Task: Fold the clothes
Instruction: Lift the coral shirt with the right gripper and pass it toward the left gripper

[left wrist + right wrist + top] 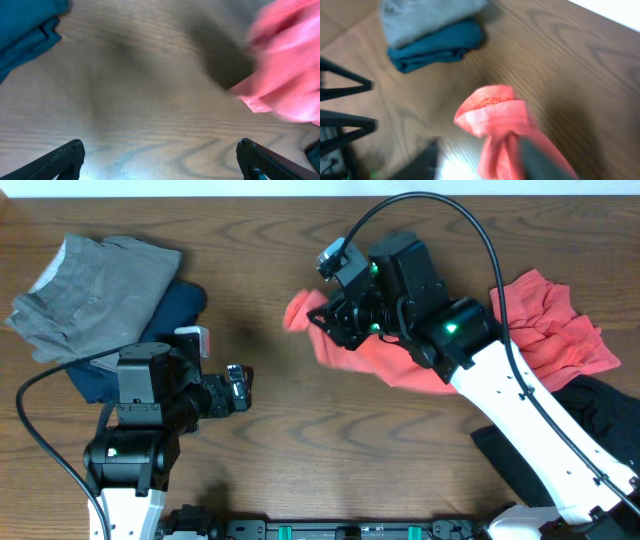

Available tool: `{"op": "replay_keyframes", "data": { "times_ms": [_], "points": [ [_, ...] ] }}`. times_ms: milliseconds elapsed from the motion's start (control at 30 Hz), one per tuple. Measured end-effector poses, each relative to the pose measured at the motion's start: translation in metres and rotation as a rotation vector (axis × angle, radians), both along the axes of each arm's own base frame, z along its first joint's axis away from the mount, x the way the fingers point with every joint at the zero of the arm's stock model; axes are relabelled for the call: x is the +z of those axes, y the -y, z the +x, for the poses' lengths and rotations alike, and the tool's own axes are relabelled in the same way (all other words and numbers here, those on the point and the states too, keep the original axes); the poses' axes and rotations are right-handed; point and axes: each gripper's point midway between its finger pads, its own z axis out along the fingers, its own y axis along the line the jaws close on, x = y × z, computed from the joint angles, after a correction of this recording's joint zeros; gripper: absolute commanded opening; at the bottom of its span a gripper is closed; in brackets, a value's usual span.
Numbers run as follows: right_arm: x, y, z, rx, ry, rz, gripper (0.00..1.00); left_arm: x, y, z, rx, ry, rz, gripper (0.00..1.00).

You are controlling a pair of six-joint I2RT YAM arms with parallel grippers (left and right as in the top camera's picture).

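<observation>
The coral-red T-shirt's raised bunched end should be grabbed next by my left gripper. My right gripper will then be free to spread the rest of the T-shirt for folding.
The coral-red T-shirt (pixel 545 330) lies bunched at the right and stretches left under my right arm. My right gripper (pixel 335 315) holds a bunched end of it above the table's middle. In the right wrist view the red cloth (pixel 492 112) hangs between the blurred fingers (pixel 480 152), close against the right one. The shirt's end also shows in the left wrist view (pixel 290 65), casting a shadow on the wood. A black garment (pixel 600 415) lies at the right front. My left gripper (pixel 240 388) is open and empty over bare wood (pixel 160 150).
A stack of folded clothes sits at the back left, a grey piece (pixel 95 290) on a teal one (pixel 185 305). It also shows in the right wrist view (pixel 437 47), and the teal edge shows in the left wrist view (pixel 25 20).
</observation>
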Motion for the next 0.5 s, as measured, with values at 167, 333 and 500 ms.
{"op": "replay_keyframes", "data": {
  "times_ms": [167, 333, 500],
  "points": [
    [-0.035, 0.073, 0.016, -0.394, -0.104, -0.212, 0.99, 0.005, 0.0, 0.009, 0.0, 0.035, -0.001, 0.98],
    [-0.062, 0.192, 0.002, -0.865, -0.286, -0.419, 0.99, -0.004, 0.003, 0.02, 0.008, 0.0, -0.026, 0.98],
    [-0.068, 0.287, -0.017, -1.221, -0.423, -0.482, 0.99, -0.027, 0.024, 0.037, -0.046, -0.074, -0.077, 0.98]
  ]
}}
